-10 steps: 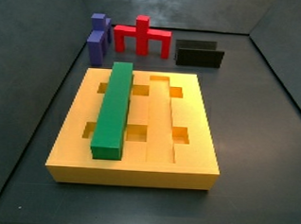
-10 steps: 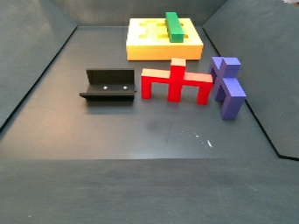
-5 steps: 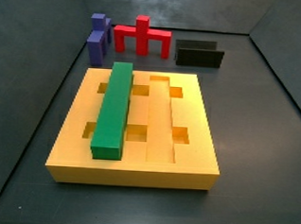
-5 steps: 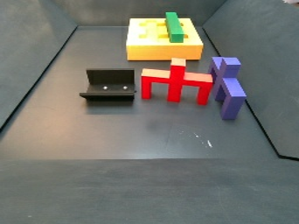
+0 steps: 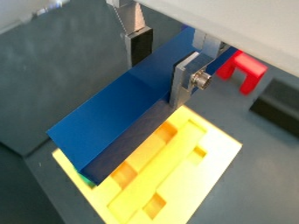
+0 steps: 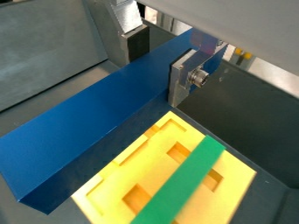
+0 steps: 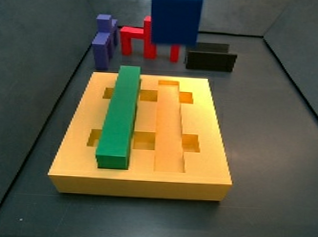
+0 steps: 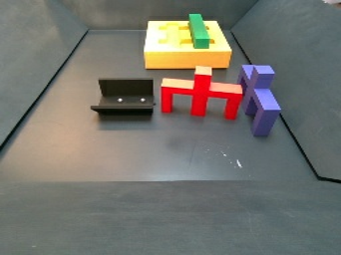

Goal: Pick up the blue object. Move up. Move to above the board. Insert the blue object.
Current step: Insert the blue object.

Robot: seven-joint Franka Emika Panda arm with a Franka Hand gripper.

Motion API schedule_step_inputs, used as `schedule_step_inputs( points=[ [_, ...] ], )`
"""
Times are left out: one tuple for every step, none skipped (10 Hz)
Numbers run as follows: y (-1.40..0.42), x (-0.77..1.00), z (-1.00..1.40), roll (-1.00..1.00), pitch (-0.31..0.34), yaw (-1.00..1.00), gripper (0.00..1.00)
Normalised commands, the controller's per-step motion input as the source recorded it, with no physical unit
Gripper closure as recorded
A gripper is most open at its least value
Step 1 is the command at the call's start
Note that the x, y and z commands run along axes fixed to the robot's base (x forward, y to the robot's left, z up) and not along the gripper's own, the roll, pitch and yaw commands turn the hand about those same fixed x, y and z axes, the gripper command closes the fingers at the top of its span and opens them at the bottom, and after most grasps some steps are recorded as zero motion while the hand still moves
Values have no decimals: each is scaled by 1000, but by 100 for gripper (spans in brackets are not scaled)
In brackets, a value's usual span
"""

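Note:
The gripper already holds the blue object by its long sides and should lower it next, to insert it into the yellow board's open groove [image 7: 170, 129].
The blue object [image 7: 103, 39] is a bright blue bar held in my gripper; an indigo stepped piece lies on the floor at the back, beside the red piece. The yellow board [image 7: 139, 182] lies flat with a green bar [image 7: 119, 113] in one groove. My gripper [image 5: 162, 70] hovers high above the board [image 5: 216, 149], with its fingers closed on the blue object's long sides. The blue object runs between the fingers in both wrist views [image 6: 93, 122] and hangs at the top of a side view [image 7: 175, 26]. The gripper body is hidden in both side views.
The red pronged piece [image 8: 202, 92] stands next to the indigo stepped piece. The fixture [image 8: 123, 98] stands on the floor beyond it. The board [image 8: 186, 60] carries the green bar [image 8: 198, 30]. Dark walls ring the floor.
The blue object has come into a side view from the top, over the board's far end. The indigo stepped piece, red piece, green bar and board have not moved.

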Motion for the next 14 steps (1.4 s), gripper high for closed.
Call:
schedule_step_inputs(
  points=[
    [-234,126,-1000,-6,-106,9,100],
    [-171,117,-1000,0,-117,14,100],
    [-140,94,-1000,19,-104,0,100],
    [-140,109,-1000,50,-87,0,100],
    [-143,83,-1000,49,-101,0,100],
    [-174,37,-954,156,-74,57,100],
    [-143,14,-871,224,-23,57,100],
    [-114,0,-826,233,0,60,100],
    [-74,23,-694,110,-10,91,100],
    [-69,154,-554,96,-10,131,100],
    [-66,234,-437,89,0,131,100],
    [-57,266,-326,110,0,94,100],
    [-20,229,-257,149,27,51,100],
    [0,0,-229,197,30,49,100]
  ],
)
